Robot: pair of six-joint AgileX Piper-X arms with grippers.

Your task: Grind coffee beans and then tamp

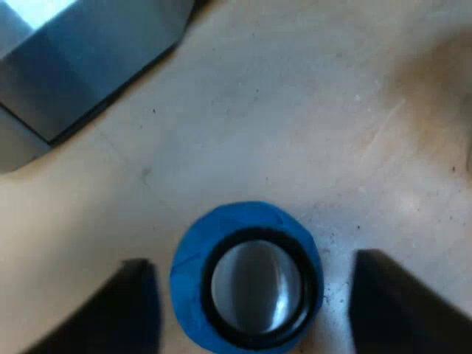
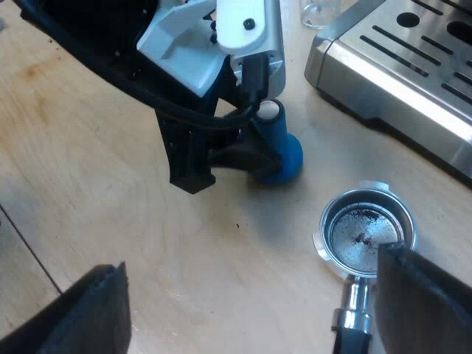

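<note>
My left gripper grabs the blue tamper by its upright handle (image 1: pixel 255 287) next, to tamp the ground coffee.
The blue tamper (image 1: pixel 247 289) stands upright on the wooden table, its shiny metal top ringed in black. My left gripper (image 1: pixel 254 269) is open around it, and a gap shows between the tamper and each finger. In the right wrist view the left arm is lowered at the blue tamper (image 2: pixel 280 151). The metal holder (image 2: pixel 365 232) lies loose on the table with its basket up and a few dark grounds inside. My right gripper (image 2: pixel 254 302) hangs open above the table, and the holder's handle (image 2: pixel 354 317) lies close to one finger.
The espresso machine's steel drip tray (image 2: pixel 413 66) stands close beyond the holder, and a corner of the machine (image 1: pixel 74 66) is near the tamper. A measuring glass (image 2: pixel 317 11) sits by the machine. The bare wooden table (image 2: pixel 110 169) spreads around the tamper.
</note>
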